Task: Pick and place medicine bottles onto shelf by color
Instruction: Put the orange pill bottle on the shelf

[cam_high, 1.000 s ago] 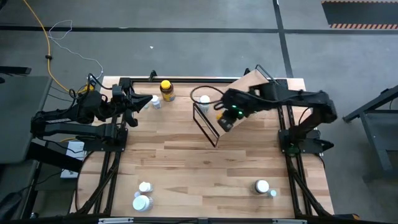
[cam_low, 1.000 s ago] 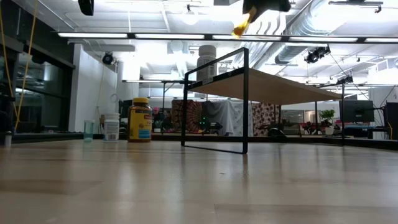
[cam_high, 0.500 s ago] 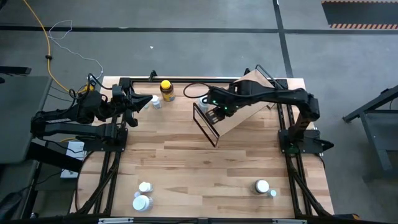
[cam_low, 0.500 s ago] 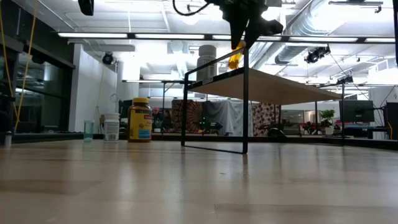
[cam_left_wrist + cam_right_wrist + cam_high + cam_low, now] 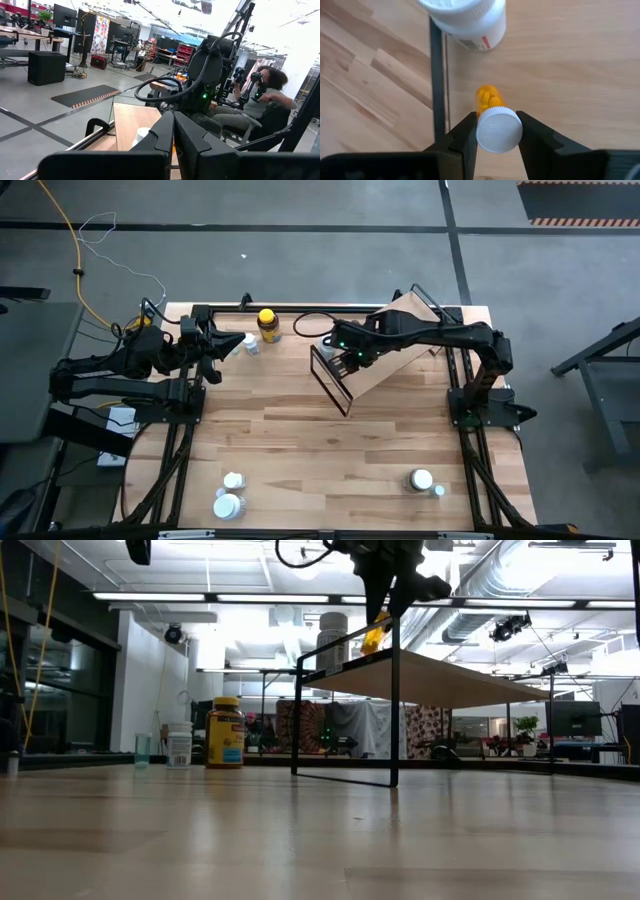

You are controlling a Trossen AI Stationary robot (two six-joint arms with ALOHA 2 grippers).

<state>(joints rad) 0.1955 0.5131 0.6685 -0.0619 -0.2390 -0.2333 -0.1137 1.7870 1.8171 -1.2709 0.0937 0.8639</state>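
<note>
My right gripper is ready to open now. The orange bottle's lower end (image 5: 488, 92) is at the light-wood board in the right wrist view.
My right gripper (image 5: 346, 358) is shut on a small orange bottle with a white cap (image 5: 498, 129) over the left end of the light-wood shelf (image 5: 395, 340). It also shows in the low view (image 5: 372, 638), close above the board. A white bottle (image 5: 470, 20) stands on the board beside the black wire end frame (image 5: 437, 75). My left gripper (image 5: 235, 343) waits shut at the far left, near an amber bottle with a yellow cap (image 5: 267, 325) and a small white bottle (image 5: 251, 346), both standing on the table. My right gripper pinches the orange bottle's white cap (image 5: 498, 131) between its two fingers (image 5: 465, 136). The fingers come from above, pointing down. The bottle hangs upright below them, its orange body (image 5: 487, 97) over the shelf board; whether its bottom touches the board I cannot tell.
Two white bottles (image 5: 229, 495) stand at the table's near left and two more (image 5: 422, 479) at the near right. A black cable (image 5: 310, 320) loops by the shelf. A person (image 5: 260, 87) sits in the room beyond the table.
My right gripper has gone toward the table's left edge and down with the orange bottle, from high above the shelf to just over the board's left end. In the last half second it has kept almost still.
</note>
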